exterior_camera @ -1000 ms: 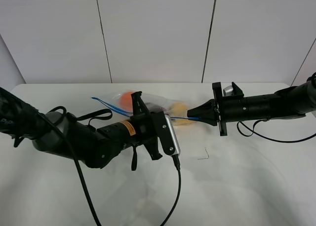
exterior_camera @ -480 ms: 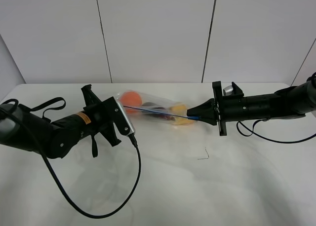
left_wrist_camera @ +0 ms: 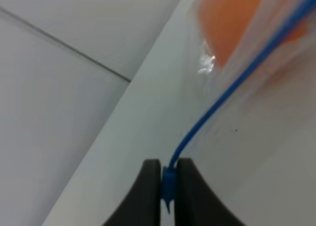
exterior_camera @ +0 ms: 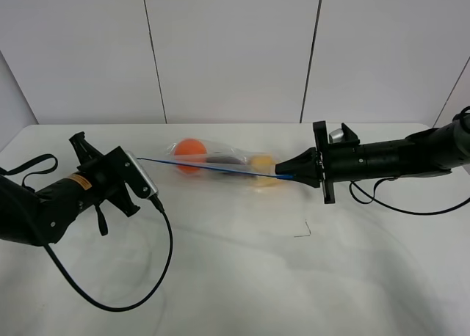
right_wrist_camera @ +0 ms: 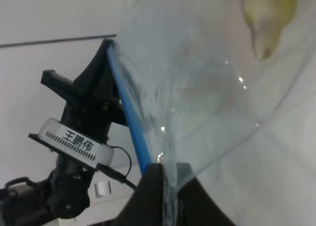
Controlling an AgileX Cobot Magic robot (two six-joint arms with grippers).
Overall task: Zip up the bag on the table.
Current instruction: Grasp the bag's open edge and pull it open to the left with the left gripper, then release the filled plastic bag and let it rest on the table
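Observation:
My left fingers hold the blue zip's end [exterior_camera: 142, 158] [left_wrist_camera: 169, 180] low over the table beyond the bag's edge, so it is now time to open.
The clear bag [exterior_camera: 220, 164] lies on the white table [exterior_camera: 294, 292], stretched between both grippers, with an orange [exterior_camera: 189, 148], a dark aubergine [exterior_camera: 220, 160] and a yellow fruit [exterior_camera: 262, 164] inside. Its blue zip strip [exterior_camera: 205, 168] runs straight from end to end. My left gripper [exterior_camera: 139, 161] is shut on the strip's left end; the left wrist view shows the gripper [left_wrist_camera: 168, 169] pinching the strip [left_wrist_camera: 232, 83] beside the orange [left_wrist_camera: 237, 18]. My right gripper [exterior_camera: 281, 176] is shut on the bag's right end. In the right wrist view that gripper [right_wrist_camera: 166, 172] clamps the bag edge by the strip [right_wrist_camera: 127, 117].
The left arm's black cable [exterior_camera: 110, 296] loops over the table in front of the left arm. A small dark mark [exterior_camera: 303, 233] lies on the table in front of the right gripper. The white panelled wall [exterior_camera: 235, 50] stands behind the table's back edge.
My left gripper has slid left along the zip strip, from over the bag's middle to its left end. The strip is now pulled straight. The right gripper has held still.

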